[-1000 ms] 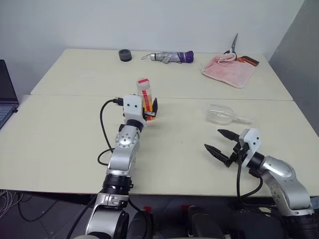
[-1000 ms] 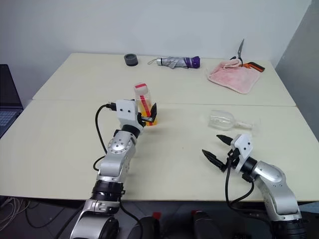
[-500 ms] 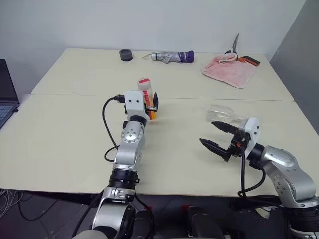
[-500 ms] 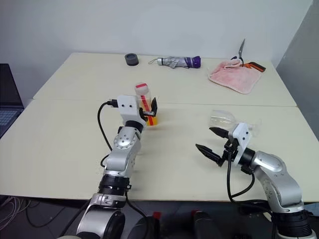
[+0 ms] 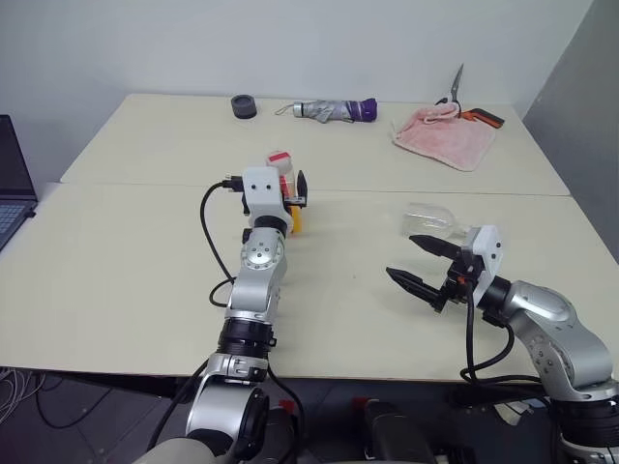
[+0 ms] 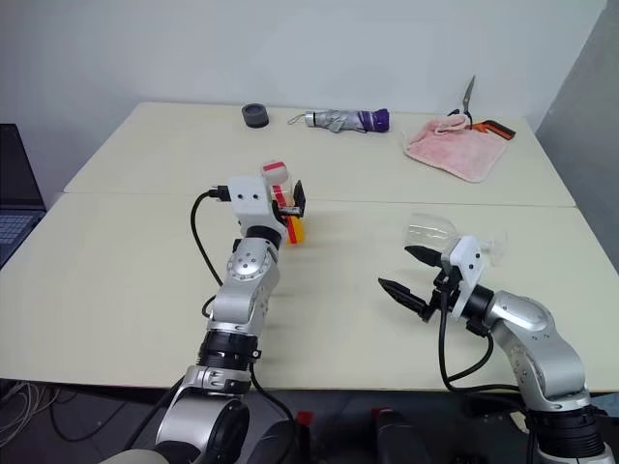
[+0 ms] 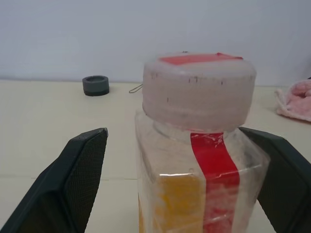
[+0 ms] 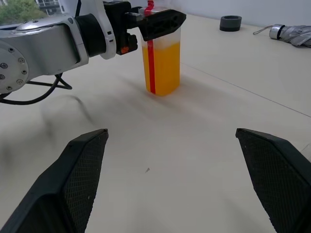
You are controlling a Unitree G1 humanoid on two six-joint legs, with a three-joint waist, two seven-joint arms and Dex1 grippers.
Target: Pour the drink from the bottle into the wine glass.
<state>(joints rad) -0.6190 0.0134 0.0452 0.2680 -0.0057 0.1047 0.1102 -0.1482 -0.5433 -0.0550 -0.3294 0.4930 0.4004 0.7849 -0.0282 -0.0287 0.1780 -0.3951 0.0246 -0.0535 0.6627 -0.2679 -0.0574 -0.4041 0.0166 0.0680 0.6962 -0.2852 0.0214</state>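
I should next grab the bottle with my left gripper by its flat-sided body below the bottle's shoulders, so I can pour. The shoulders slope in under the round cap.
The bottle (image 5: 283, 180), clear with a red label strip and a pale cap, stands upright near the table's middle seam, the orange drink (image 8: 162, 68) filling its lower part. My left gripper (image 7: 180, 187) is open, one finger on each side of the bottle below the cap, and I cannot tell whether they touch it. The wine glass (image 5: 429, 220) lies on its side to the right, stem pointing right. My right gripper (image 5: 405, 259) is open and empty, hovering just in front of the glass.
Along the far edge lie a black round object (image 5: 243, 105), a folded umbrella (image 5: 334, 110), and a pink cloth (image 5: 443, 135) with scissors (image 5: 456, 89) on it. A laptop (image 5: 10, 184) is at the left edge. A seam (image 5: 145, 185) joins the two tables.
My right gripper has risen and shifted left, closer to the lying glass. My left gripper has tipped up slightly and reaches a little further around the bottle. Bottle and glass have not moved.
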